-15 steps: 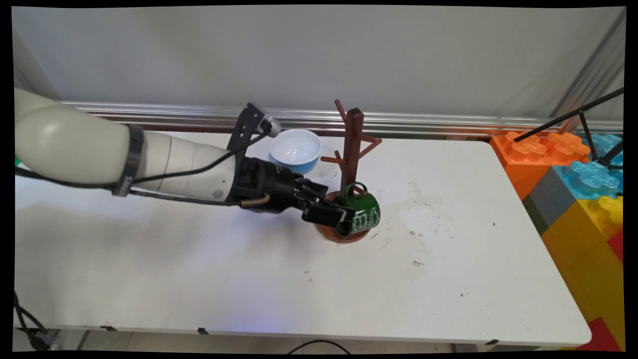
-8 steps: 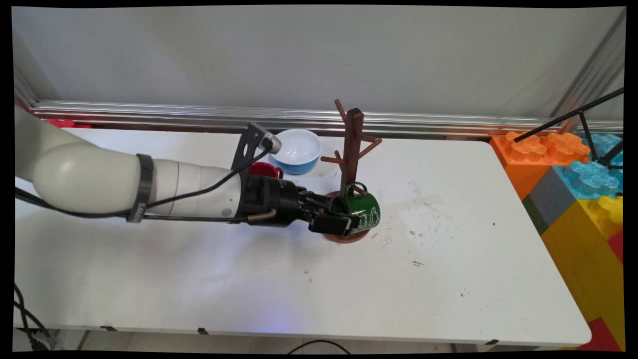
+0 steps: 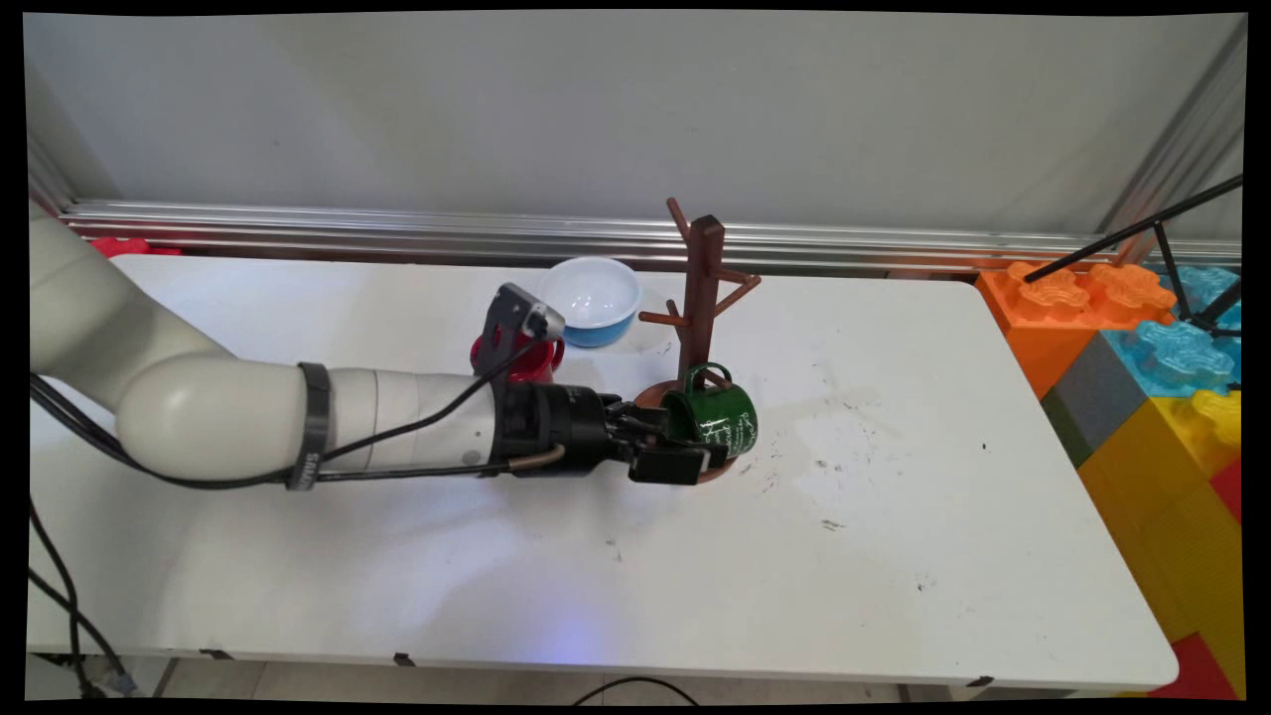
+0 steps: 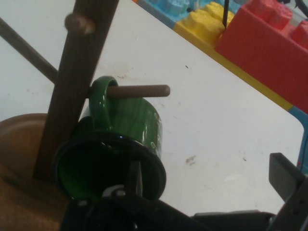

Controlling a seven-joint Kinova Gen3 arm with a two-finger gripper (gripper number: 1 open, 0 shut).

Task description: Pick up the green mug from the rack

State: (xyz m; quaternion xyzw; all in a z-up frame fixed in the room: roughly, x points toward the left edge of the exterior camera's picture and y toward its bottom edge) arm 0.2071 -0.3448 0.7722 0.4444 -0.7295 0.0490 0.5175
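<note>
My gripper grabs the green mug by its rim next, so the green mug's handle [image 3: 708, 371] stays free to slide off the wooden peg.
A green mug [image 3: 720, 422] hangs by its handle on the lowest peg [image 4: 139, 90] of a brown wooden mug tree [image 3: 703, 288], tilted with its mouth toward my gripper [image 3: 685, 459]. The gripper lies level at the mug's rim, just left of it and low over the tree's round base [image 4: 19, 144]. In the hand view the mug [image 4: 139, 120] fills the lower left. One finger [image 4: 134, 178] reaches into its mouth and the other finger [image 4: 288, 178] stands far off to the right. The gripper [image 4: 211, 192] is open, with a wide gap beside the mug wall.
A red mug [image 3: 521, 357] stands behind my wrist, and a white-and-blue bowl [image 3: 591, 296] sits left of the tree at the back. Large coloured blocks [image 3: 1142, 377] are stacked past the table's right end, with a black stand rod [image 3: 1132, 233] over them.
My arm has sunk lower and the gripper has slid a little toward the table's near side. The green mug has stayed hanging on its peg.
</note>
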